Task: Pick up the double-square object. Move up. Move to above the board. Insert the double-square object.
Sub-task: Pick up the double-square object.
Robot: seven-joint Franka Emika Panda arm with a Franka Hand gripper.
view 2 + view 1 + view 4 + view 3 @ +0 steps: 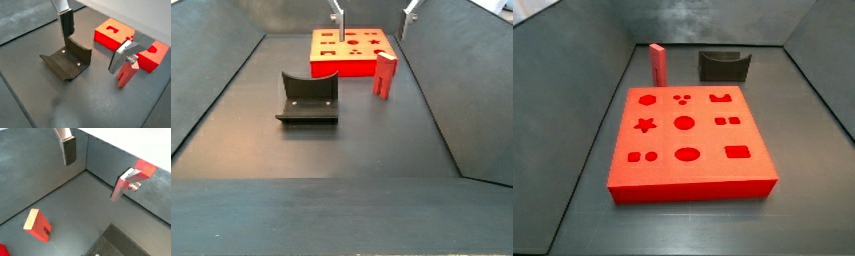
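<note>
I should next grab the double-square object with my gripper by its upper part (pixel 657 51), so its lower end stays free to go into the board (pixel 687 140).
The double-square object (pixel 385 77) is a slim pinkish-red peg. It stands upright on the floor a short way off from the board's edge and shows in both side views (pixel 657 65) and both wrist views (pixel 127 76) (pixel 37 225). The board (pixel 687 140) is a thick red block with shaped cut-outs; it also shows in a side view (pixel 352 45) and a wrist view (pixel 109 34). My gripper (pixel 374 12) hangs open and empty well above the peg and the board's edge. In both wrist views (pixel 92 180) (pixel 90 53) its fingers stand wide apart, and the peg is below one finger (pixel 120 56).
A dark grey notched holder (pixel 309 100) stands on the floor beside the board, seen in both side views (pixel 723 65) and a wrist view (pixel 67 62). Grey walls (pixel 452 80) close in the floor on the sides.
</note>
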